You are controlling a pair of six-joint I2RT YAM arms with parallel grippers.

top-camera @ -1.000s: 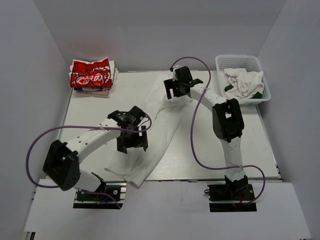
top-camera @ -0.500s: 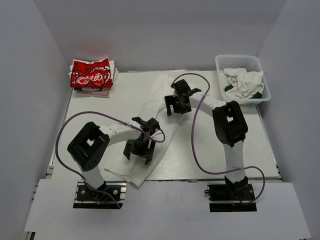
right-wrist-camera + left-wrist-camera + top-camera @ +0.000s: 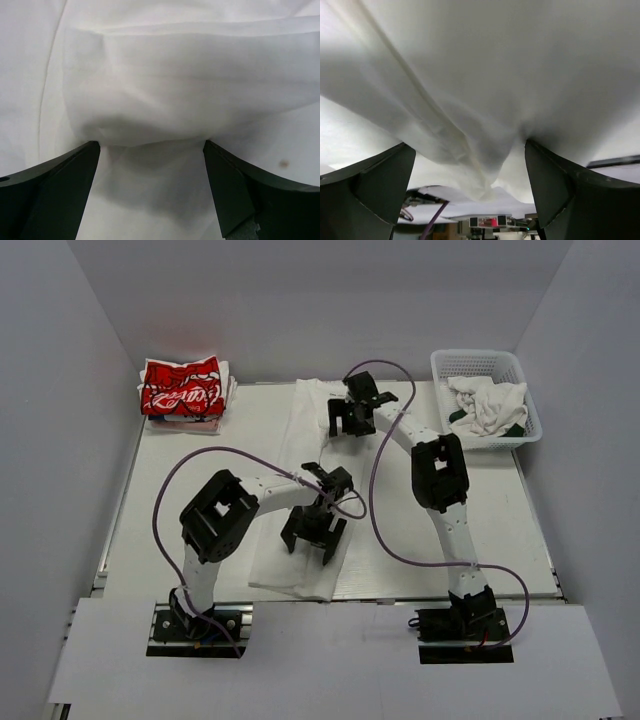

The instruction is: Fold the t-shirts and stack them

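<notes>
I will next take the white t-shirt's near end at its outer corner with my left gripper, so that end can fold over toward the t-shirt's far end.
The white t-shirt lies as a long folded strip down the middle of the table, plain side up. My left gripper is over its near end, jaws wide apart; in the left wrist view a fold of the white cloth hangs between the fingers. My right gripper is at the shirt's far end, jaws wide apart over bunched white cloth in the right wrist view. The red t-shirt with white script lies folded on a small stack at the far left corner.
A white basket with crumpled white and dark cloth stands at the far right. The table's near edge runs just below the shirt. Purple cables loop around both arms.
Both grippers have come down to the shirt. It went from a wide diagonal spread to a narrower, straighter strip. The left gripper moved right and nearer; the right gripper moved back to the far end.
</notes>
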